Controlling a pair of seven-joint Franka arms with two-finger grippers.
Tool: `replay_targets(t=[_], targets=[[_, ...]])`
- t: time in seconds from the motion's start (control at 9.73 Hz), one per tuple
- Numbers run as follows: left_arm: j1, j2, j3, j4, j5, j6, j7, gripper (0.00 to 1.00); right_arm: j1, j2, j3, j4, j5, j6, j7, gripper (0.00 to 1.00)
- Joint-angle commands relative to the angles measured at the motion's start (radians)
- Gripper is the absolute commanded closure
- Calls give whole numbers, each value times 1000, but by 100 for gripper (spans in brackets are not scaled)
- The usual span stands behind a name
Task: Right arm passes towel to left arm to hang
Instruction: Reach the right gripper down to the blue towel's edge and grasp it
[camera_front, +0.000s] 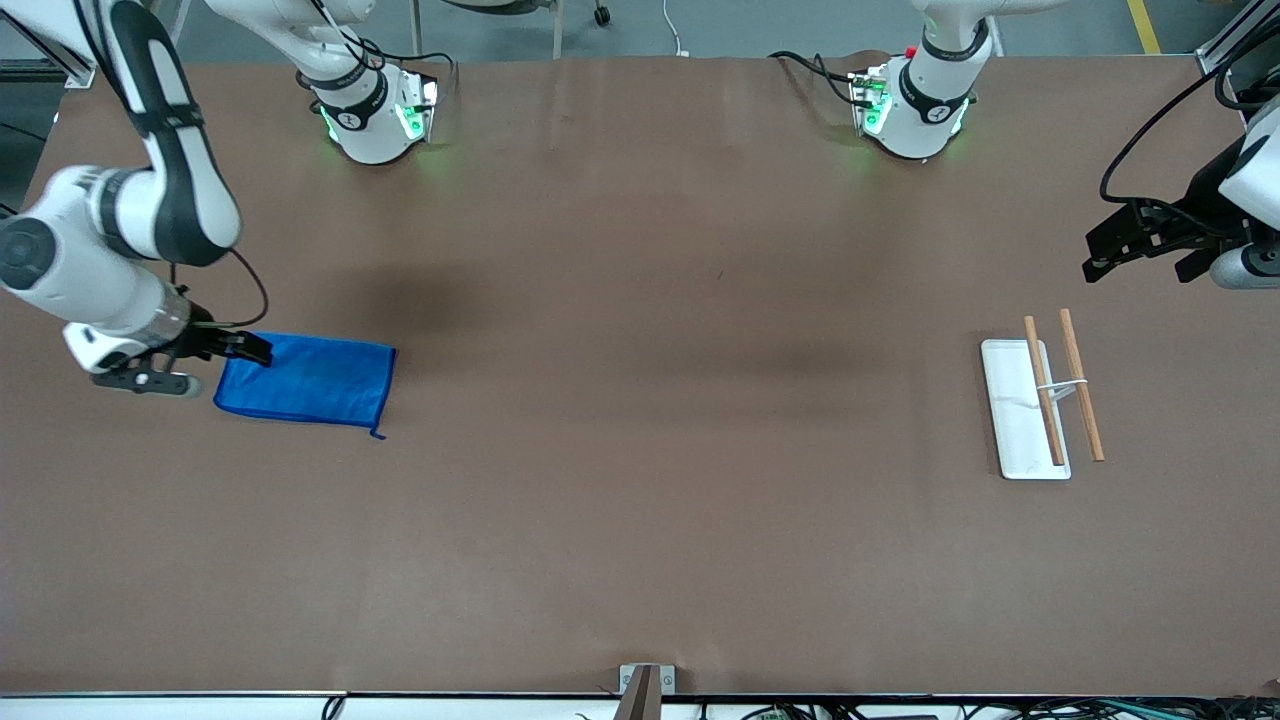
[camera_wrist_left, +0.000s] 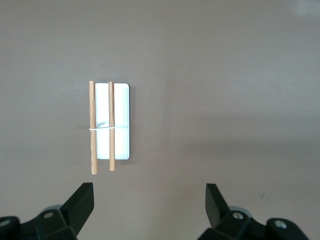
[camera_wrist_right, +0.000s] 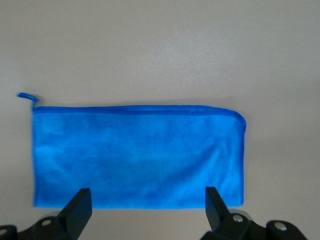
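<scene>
The blue towel is to be passed over, so the robot's right gripper will next grab it by its folded edge opposite the small loop.
The blue towel lies flat on the brown table toward the right arm's end, its loop at the corner nearest the front camera. My right gripper hovers over the towel's edge, open and empty. In the right wrist view the towel fills the middle, its loop at one corner, with the open gripper over the towel's hem. My left gripper is open and empty, up in the air at the left arm's end. In the left wrist view it looks down on the rack.
A small rack with a white base and two wooden rods stands on the table toward the left arm's end. Both arm bases stand along the table's edge farthest from the front camera.
</scene>
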Motion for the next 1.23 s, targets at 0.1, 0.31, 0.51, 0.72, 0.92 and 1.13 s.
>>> replay_targets(t=[0.1, 0.31, 0.51, 0.72, 0.92, 1.13], targets=[[0, 16, -4, 5, 15, -1, -29, 1, -34, 132, 4, -42, -11, 177, -60, 0], [-10, 42, -10, 7, 13, -1, -88, 1, -34, 181, 4, -48, -11, 245, -60, 1], [-10, 41, -13, 8, 6, 1, -92, 1, -28, 198, 6, -48, -11, 249, -60, 8], [-15, 44, -18, 8, 4, 1, -107, 1, -29, 224, 6, -53, -10, 284, -62, 36], [-13, 41, -18, 7, 6, 1, -89, 1, -31, 228, 7, -54, -11, 282, -80, 65], [-9, 35, -19, 7, 3, -5, -87, 1, -35, 226, 7, -47, -7, 256, -85, 100]])
